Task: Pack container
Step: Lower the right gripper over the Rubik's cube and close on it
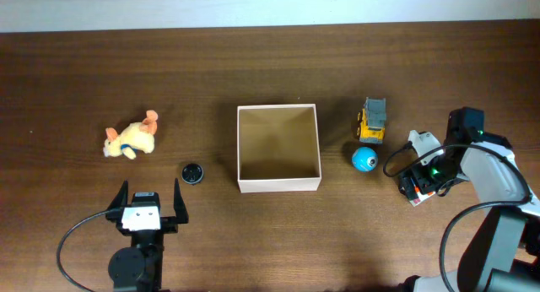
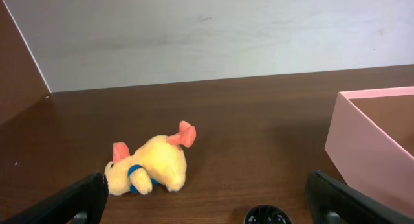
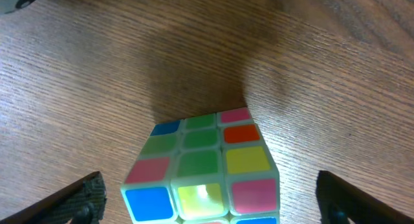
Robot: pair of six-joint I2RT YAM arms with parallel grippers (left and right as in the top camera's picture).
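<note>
My right gripper should lower further over the puzzle cube [image 3: 201, 185] next, before closing on it. Its open fingers are already lined up with two opposite sides of the cube, but they are still too high for a deep hold.
The container [image 1: 279, 184], a square pink-walled box with tan cardboard inside, sits mid-table; its wall [image 2: 363, 145] shows at the right of the left wrist view. My right gripper [image 1: 420, 179] hangs over a colourful puzzle cube [image 3: 204, 166] at the right. In the right wrist view the gripper [image 3: 212, 202] is open, with a finger on either side of the cube and a gap on both sides. My left gripper [image 1: 151, 194] stands open near the front left, holding nothing. Ahead of it [image 2: 208, 199] lie a yellow plush toy [image 2: 152, 164] and a small black round thing [image 2: 266, 216].
The plush toy [image 1: 131, 139] lies left of the container, with the black round thing [image 1: 192, 173] between them. A yellow toy truck [image 1: 372, 121] and a blue ball [image 1: 364, 159] sit just right of the container, close to my right arm.
</note>
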